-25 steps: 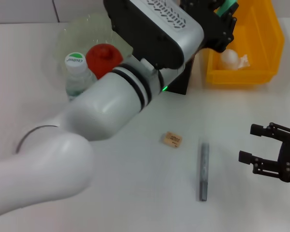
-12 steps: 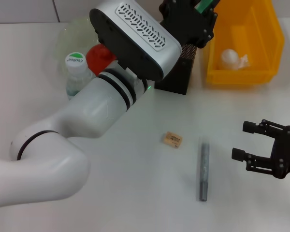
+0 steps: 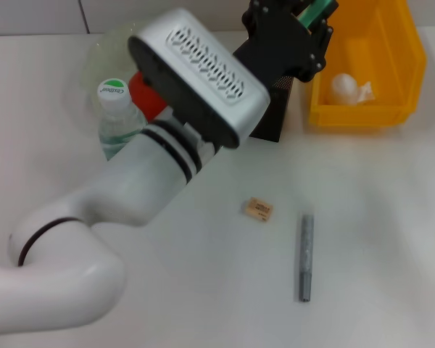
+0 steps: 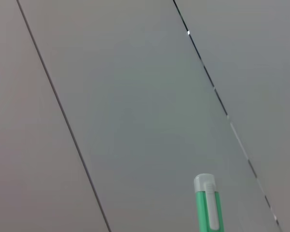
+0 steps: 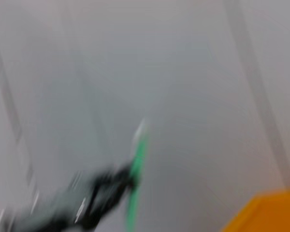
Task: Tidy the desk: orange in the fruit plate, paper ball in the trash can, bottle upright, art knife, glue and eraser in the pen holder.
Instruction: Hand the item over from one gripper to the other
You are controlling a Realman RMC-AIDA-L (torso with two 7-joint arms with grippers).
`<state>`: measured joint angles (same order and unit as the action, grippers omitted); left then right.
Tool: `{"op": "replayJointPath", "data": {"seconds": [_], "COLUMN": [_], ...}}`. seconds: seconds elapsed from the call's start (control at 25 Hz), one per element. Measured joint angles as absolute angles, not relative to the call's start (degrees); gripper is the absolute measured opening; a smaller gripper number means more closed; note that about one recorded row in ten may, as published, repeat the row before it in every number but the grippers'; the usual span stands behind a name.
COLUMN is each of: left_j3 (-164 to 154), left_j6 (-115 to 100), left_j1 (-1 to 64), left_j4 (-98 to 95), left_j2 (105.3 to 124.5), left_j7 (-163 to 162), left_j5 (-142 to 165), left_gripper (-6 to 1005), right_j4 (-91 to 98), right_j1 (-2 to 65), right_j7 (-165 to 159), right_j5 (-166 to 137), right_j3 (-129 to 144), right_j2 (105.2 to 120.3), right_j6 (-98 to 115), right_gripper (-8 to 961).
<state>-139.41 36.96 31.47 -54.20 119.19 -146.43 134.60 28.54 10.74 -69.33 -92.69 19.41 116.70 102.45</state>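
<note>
The green pen (image 3: pixel 315 13) is high above the trash can's edge (image 3: pixel 315 101) and the pen holder. It would fall if I opened now, so my left gripper needs to keep holding it and move about 6 cm back and to the right and about 2 cm down before letting go of it to my right gripper.
My left gripper (image 3: pixel 304 20) is at the back of the table, high above the black mesh pen holder (image 3: pixel 270 116), shut on a green pen-shaped item (image 3: pixel 317 9) with a pale clip end (image 4: pixel 206 203); whether it is the glue or the art knife I cannot tell. On the table in front lie the tan eraser (image 3: pixel 258 209) and a slim grey stick (image 3: pixel 305 256). The bottle (image 3: pixel 116 109) stands upright beside the fruit plate (image 3: pixel 94 61), which holds the orange (image 3: pixel 141 90), partly hidden by my arm. The paper ball (image 3: pixel 346 87) lies in the yellow trash can (image 3: pixel 391 65). My right gripper is out of view.
My left arm (image 3: pixel 152 174) reaches diagonally across the table's middle and hides much of the plate and pen holder. The right wrist view is blurred, showing only the left gripper (image 5: pixel 94 195) with the green item (image 5: pixel 135 169) and a yellow corner (image 5: pixel 270 212).
The right gripper has pulled back out of the head view on the right. The left gripper with the green item has shifted slightly and tilted above the pen holder.
</note>
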Motion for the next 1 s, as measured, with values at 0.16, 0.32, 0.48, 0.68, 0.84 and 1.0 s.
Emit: {"op": "replayJointPath", "data": {"seconds": [0.16,0.32,0.48,0.68,0.84,1.0], "left_j3": [-140.02,-141.56,-142.92,-143.77,-145.20,-145.56], "left_j6": [40.38,41.28,41.46,42.27,44.41,44.92], "left_j1": [28.55,27.37,27.46,27.32,27.19,27.18], "left_j4": [-54.97,-54.96,-54.37,-53.38,-52.16,-52.01], "left_j2": [119.01,119.09,119.12,119.15,119.17,119.18], "left_j7": [-150.81,-153.05,-152.80,-152.64,-152.56,-152.56], "left_j5": [141.78,146.84,147.21,147.69,148.90,148.94], "left_gripper": [239,242,244,248,251,253], "right_j4": [23.88,23.90,23.84,21.15,19.87,19.15], "right_j1": [10.80,12.33,14.38,16.98,18.45,19.64], "right_j7": [-70.88,-70.44,-67.00,-65.11,-64.27,-64.05], "right_j5": [-92.09,-92.14,-92.46,-92.48,-92.47,-92.56], "right_j3": [10.31,9.20,9.92,10.53,10.64,12.49], "right_j2": [115.57,116.95,118.81,119.03,119.13,119.06], "right_j6": [110.85,115.70,117.06,116.23,114.40,112.36], "right_gripper": [786,785,785,785,785,785]}}
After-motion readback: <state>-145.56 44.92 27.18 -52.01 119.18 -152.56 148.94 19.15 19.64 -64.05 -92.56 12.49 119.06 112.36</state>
